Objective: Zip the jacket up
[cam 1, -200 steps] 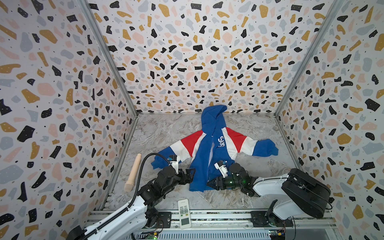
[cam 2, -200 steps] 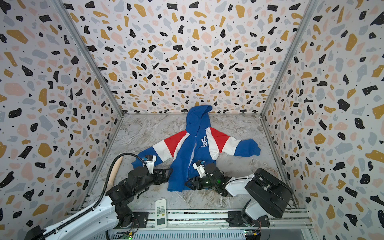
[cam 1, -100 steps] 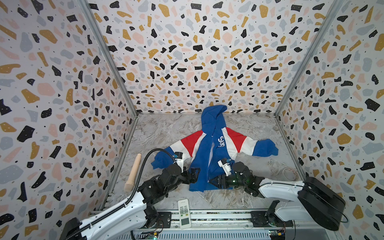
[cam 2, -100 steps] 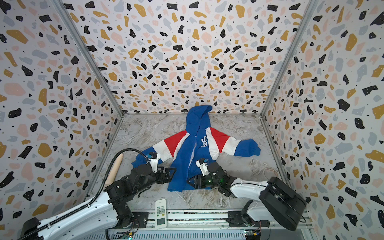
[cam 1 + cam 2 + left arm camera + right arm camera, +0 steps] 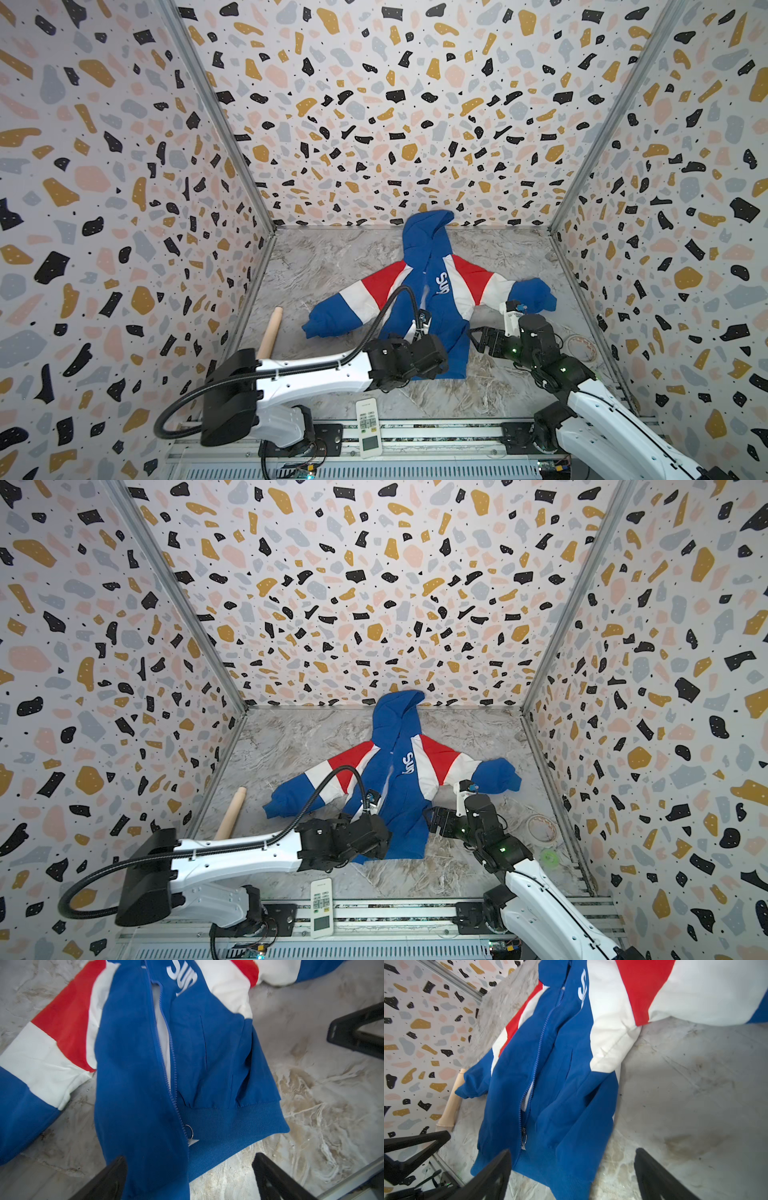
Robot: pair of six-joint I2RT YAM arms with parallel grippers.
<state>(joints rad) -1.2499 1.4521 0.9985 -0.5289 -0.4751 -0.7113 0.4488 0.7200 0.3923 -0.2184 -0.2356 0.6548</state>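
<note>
I should grip the front panel (image 5: pixel 154 1152) beside its zipper edge (image 5: pixel 182 1128), near the hem, with my left gripper. That leaves the ring pull free to zip.
The jacket (image 5: pixel 434 291) lies flat on the marble floor with its hood to the back wall, blue with red and white sleeves. Its zipper (image 5: pixel 172 1076) gapes over white lining, and the ring pull (image 5: pixel 189 1131) sits low at the ribbed hem. My left gripper (image 5: pixel 189 1167) is open above the hem, with the left front panel lying between its fingers; in a top view the left gripper (image 5: pixel 436 361) covers the hem's left corner. My right gripper (image 5: pixel 478 340) stands open just right of the hem, empty; the right wrist view (image 5: pixel 572 1161) shows hem and floor between its fingers.
A wooden dowel (image 5: pixel 270 332) lies by the left wall. A white remote (image 5: pixel 368 428) rests at the front rail. A tape roll (image 5: pixel 579 347) and a small green disc (image 5: pixel 550 858) sit near the right wall.
My right gripper has stayed open and drawn back to the right, off the jacket's hem. My left arm has reached further right, over the hem.
</note>
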